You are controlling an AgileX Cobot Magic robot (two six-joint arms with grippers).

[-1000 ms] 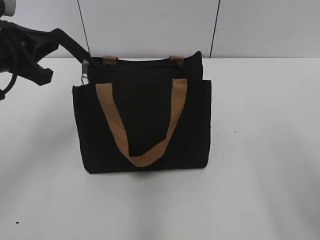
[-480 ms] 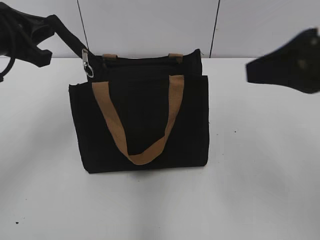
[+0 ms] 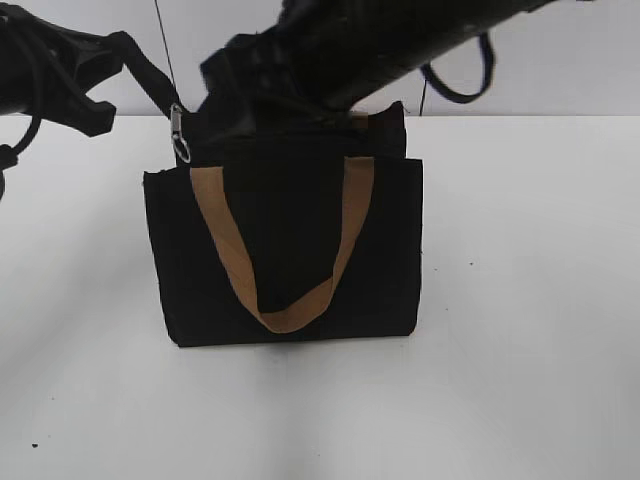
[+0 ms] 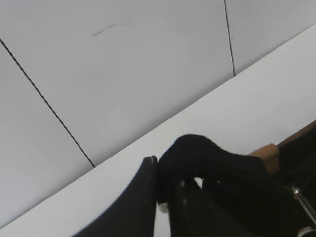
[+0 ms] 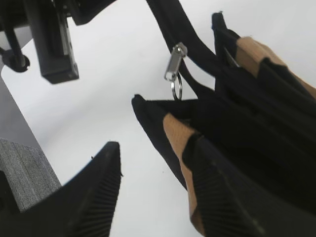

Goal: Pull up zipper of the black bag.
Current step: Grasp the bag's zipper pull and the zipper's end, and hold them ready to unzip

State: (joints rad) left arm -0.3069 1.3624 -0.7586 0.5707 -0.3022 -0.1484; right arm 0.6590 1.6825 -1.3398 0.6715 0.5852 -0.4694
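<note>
Next, my right gripper grabs the pull tab by its free ringed end (image 3: 183, 152), since the tab's top sits tight against the fabric tail (image 3: 156, 84).
The black bag (image 3: 285, 250) stands upright mid-table with tan handles. My left gripper (image 3: 125, 52) is at the upper left. In the left wrist view it (image 4: 160, 170) is shut on the black fabric tail at the zipper's end (image 4: 197, 150) and holds it out from the bag's top left corner. The silvery pull tab (image 3: 180, 133) hangs on that tail by the corner. My right gripper (image 3: 240, 95) is over the bag's top, blurred, hiding the zip line. In the right wrist view it (image 5: 154, 148) is open and empty, with the pull tab (image 5: 175, 61) and bag (image 5: 256, 143) ahead.
The white table (image 3: 520, 330) spreads around the bag. A white panelled wall (image 3: 560, 60) stands close behind it. A tan strap tab (image 4: 266, 154) shows at the bag's rear top edge.
My right arm has swung in from the right edge to over the bag's top. The left gripper has kept its hold, and the bag has shifted slightly.
</note>
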